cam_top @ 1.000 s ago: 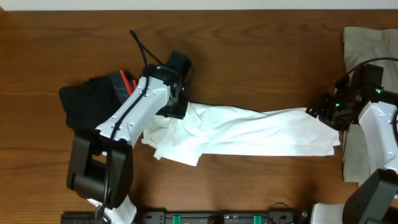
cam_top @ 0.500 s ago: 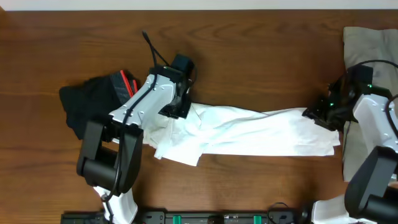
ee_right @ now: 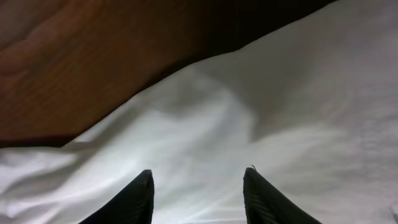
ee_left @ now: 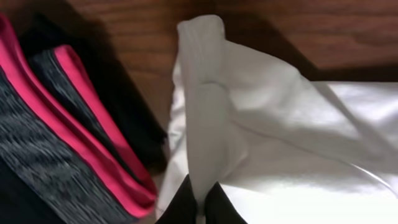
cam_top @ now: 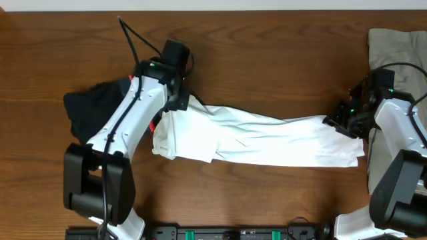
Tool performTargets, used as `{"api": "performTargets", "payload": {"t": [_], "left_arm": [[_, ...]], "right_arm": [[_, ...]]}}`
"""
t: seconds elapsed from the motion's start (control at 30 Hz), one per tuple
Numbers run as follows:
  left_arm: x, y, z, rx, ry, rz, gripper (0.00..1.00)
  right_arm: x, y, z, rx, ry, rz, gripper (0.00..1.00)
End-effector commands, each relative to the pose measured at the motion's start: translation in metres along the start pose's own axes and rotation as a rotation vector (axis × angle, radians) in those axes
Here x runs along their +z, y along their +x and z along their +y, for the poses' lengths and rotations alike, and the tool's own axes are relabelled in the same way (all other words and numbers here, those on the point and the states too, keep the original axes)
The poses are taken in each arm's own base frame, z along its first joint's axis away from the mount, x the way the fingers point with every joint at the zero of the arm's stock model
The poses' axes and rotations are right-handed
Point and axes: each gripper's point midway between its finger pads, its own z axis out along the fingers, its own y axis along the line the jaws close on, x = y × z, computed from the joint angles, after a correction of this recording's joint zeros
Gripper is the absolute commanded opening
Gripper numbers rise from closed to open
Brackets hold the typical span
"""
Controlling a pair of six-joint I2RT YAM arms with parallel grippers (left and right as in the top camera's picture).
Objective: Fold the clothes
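Next, the right gripper grabs the white T-shirt (cam_top: 267, 141) at its end beside the khaki-grey garment, to fold that end over the middle of the T-shirt.
The white T-shirt (cam_top: 267, 141) lies stretched in a long band across the table middle. My left gripper (cam_top: 179, 101) is shut on a fold of the T-shirt's left end (ee_left: 205, 118), its fingertips (ee_left: 200, 202) pinching the cloth. The black shorts (cam_top: 97, 110) with grey-red waistband (ee_left: 56, 143) lie just left of it. My right gripper (cam_top: 340, 123) is open, its fingers (ee_right: 198, 196) spread over the shirt's right end (ee_right: 280, 112). A khaki-grey garment (cam_top: 395, 43) lies at the far right.
The wooden table (cam_top: 267, 60) shows bare wood behind and in front of the shirt. The khaki-grey garment runs down the right edge under my right arm (cam_top: 400, 133). A black cable (cam_top: 137, 43) loops above my left arm.
My left gripper has pulled the shirt's left end leftward and back, smoothing the bunched cloth. My right gripper has stayed at the right end.
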Motion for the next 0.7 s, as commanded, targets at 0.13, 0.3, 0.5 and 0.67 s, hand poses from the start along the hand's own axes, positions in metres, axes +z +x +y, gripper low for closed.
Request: {"api": "performTargets", "payload": {"t": [0.13, 0.3, 0.5, 0.67], "left_arm": [[0.009, -0.003, 0.014, 0.013, -0.047, 0.005, 0.25], [0.009, -0.002, 0.022, 0.015, -0.096, 0.009, 0.52], [0.008, 0.009, 0.022, 0.024, -0.099, 0.055, 0.52], [0.008, 0.015, 0.023, 0.029, -0.102, 0.08, 0.52]], "right_arm": [[0.002, 0.0, 0.0, 0.008, 0.01, 0.002, 0.45], [0.002, 0.002, 0.0, 0.01, 0.013, 0.01, 0.46], [-0.001, -0.007, -0.029, 0.063, 0.158, -0.04, 0.57], [-0.008, -0.022, -0.052, 0.113, 0.152, -0.086, 0.63]]}}
